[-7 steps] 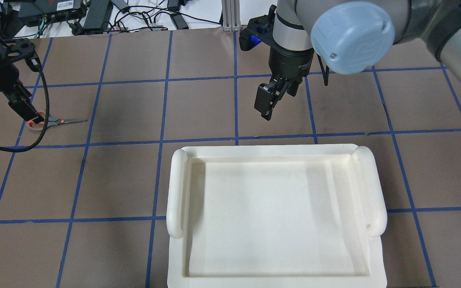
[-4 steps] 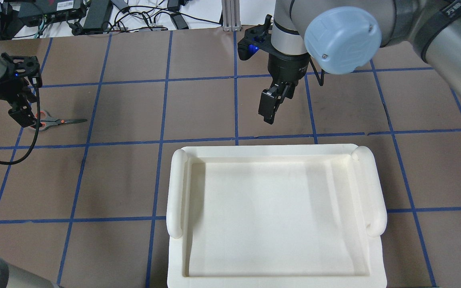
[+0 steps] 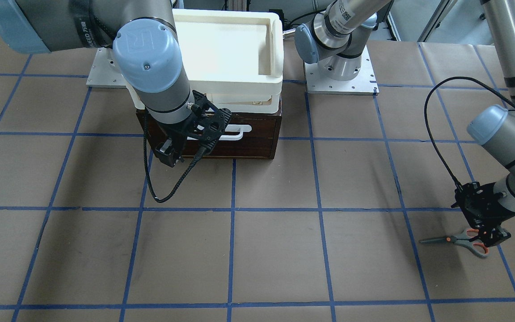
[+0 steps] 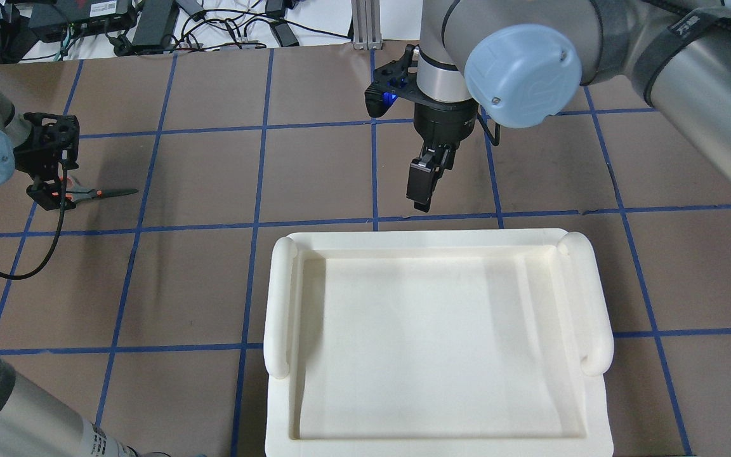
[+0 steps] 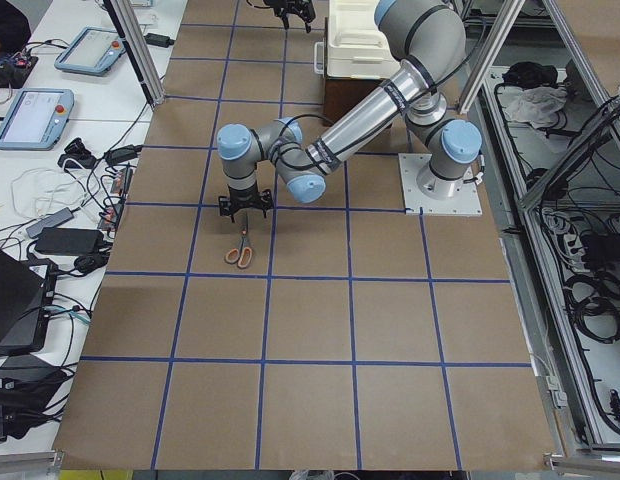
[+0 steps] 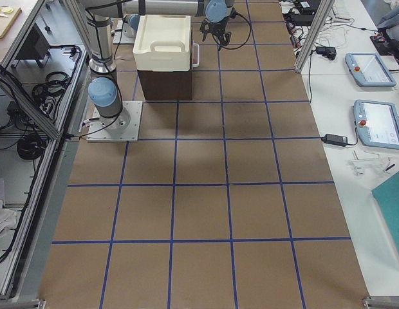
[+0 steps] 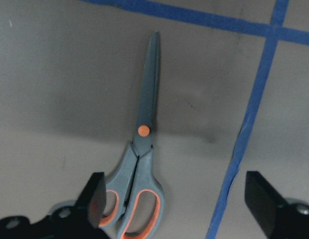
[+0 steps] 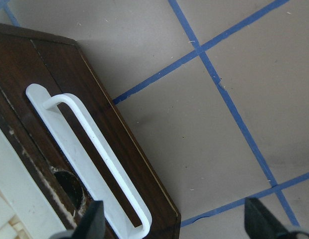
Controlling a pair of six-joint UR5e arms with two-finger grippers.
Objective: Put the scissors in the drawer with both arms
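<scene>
I should place the scissors in the drawer [image 3: 248, 145], so next my left gripper should grab them where their handles meet below the orange pivot [image 3: 457, 239].
The scissors [image 7: 144, 149] lie flat on the brown paper, blades pointing away from the left gripper; they also show in the overhead view [image 4: 96, 192] and the front view [image 3: 458, 240]. My left gripper [image 7: 177, 199] is open, low over the orange-lined handles, which sit beside one of its fingers [image 7: 97, 196]; it touches nothing. It also shows in the overhead view [image 4: 48, 190]. The dark brown drawer [image 3: 248, 145] is shut, its white bar handle [image 8: 89, 159] facing out. My right gripper [image 8: 174, 221] is open and empty just in front of that handle; it also shows in the overhead view [image 4: 419, 190].
A cream-white plastic bin [image 4: 276, 298] sits on top of the drawer cabinet. A black cable [image 3: 436, 129] loops from the left wrist. Blue tape lines [image 7: 244, 134] grid the table. Power bricks and cables [image 4: 150, 19] lie past the far edge.
The left gripper has turned and settled over the scissors' handles. The right gripper has turned at the wrist and shifted slightly. The scissors have not moved.
</scene>
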